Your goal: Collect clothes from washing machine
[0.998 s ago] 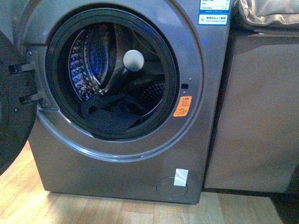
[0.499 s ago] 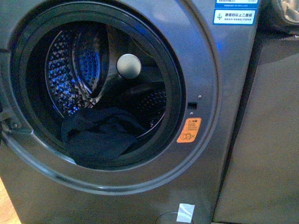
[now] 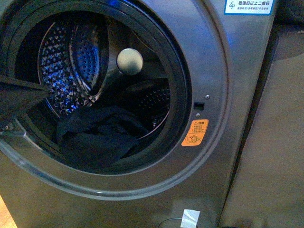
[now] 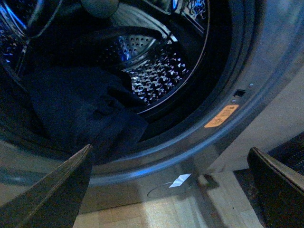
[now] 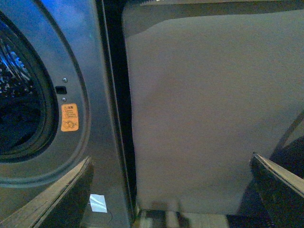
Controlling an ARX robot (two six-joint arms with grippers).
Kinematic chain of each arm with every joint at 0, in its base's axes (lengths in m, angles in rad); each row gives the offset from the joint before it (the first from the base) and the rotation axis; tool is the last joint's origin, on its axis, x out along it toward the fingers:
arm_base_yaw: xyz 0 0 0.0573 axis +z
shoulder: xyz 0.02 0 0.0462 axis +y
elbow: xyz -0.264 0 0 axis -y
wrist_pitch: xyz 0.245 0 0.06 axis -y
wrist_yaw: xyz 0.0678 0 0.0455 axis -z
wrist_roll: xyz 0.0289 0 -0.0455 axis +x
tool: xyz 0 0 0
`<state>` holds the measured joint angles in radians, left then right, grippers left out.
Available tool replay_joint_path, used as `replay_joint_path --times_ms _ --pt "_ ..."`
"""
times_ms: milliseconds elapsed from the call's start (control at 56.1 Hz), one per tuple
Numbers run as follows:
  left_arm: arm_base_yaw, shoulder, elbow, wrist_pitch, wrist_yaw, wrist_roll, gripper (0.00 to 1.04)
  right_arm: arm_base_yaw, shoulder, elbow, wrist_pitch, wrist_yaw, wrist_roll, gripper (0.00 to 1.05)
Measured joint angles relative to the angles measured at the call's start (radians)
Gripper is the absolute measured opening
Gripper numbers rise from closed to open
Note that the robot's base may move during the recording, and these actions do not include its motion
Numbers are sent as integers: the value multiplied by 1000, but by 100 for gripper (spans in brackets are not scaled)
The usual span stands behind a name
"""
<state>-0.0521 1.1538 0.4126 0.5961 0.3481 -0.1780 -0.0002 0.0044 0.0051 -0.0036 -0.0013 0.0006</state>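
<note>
My left gripper will next collect the dark navy clothes from the washing machine by their bunched folds.
The washing machine [image 3: 223, 90] fills the front view, a dark grey front-loader with its porthole uncovered and the perforated steel drum [image 3: 61, 71] showing. The clothes [image 3: 97, 135] lie as a dark navy heap low in the drum, against the front rim. My left gripper [image 4: 168, 190] is open just outside the porthole's lower rim, with the clothes [image 4: 80, 109] beyond it and nothing between its fingers [image 4: 52, 194]. A dark wedge [image 3: 19, 97] at the left edge of the front view looks like part of that gripper. My right gripper [image 5: 171, 194] is open and empty, facing the machine's right side.
A sofa [image 5: 209, 109] stands close against the machine's right side. An orange sticker [image 3: 195, 132] sits right of the porthole and a white tape patch [image 3: 189, 218] low on the front panel. Wooden floor [image 4: 156, 213] shows below.
The front view has closed in on the machine, so the porthole now fills the frame. The dark wedge has come in from the left edge. The clothes have not moved.
</note>
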Motion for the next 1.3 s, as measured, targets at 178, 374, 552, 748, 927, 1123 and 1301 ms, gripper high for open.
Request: replay_joint_path --times_ms 178,374,552,748,927,1123,1301 --pt "-77 373 214 31 -51 32 98 0 0 0 0 0 0 97" --pt "-119 609 409 2 -68 100 98 0 0 0 0 0 0 97" --pt "-129 790 611 -81 -97 204 98 0 0 0 0 0 0 97" --pt "-120 954 843 -178 -150 306 98 0 0 0 0 0 0 97" --pt "-99 1056 1002 -237 -195 343 98 0 0 0 0 0 0 97" --pt "-77 1162 1141 -302 -231 372 98 0 0 0 0 0 0 97" --pt "-68 1245 1217 -371 -245 362 98 0 0 0 0 0 0 97"
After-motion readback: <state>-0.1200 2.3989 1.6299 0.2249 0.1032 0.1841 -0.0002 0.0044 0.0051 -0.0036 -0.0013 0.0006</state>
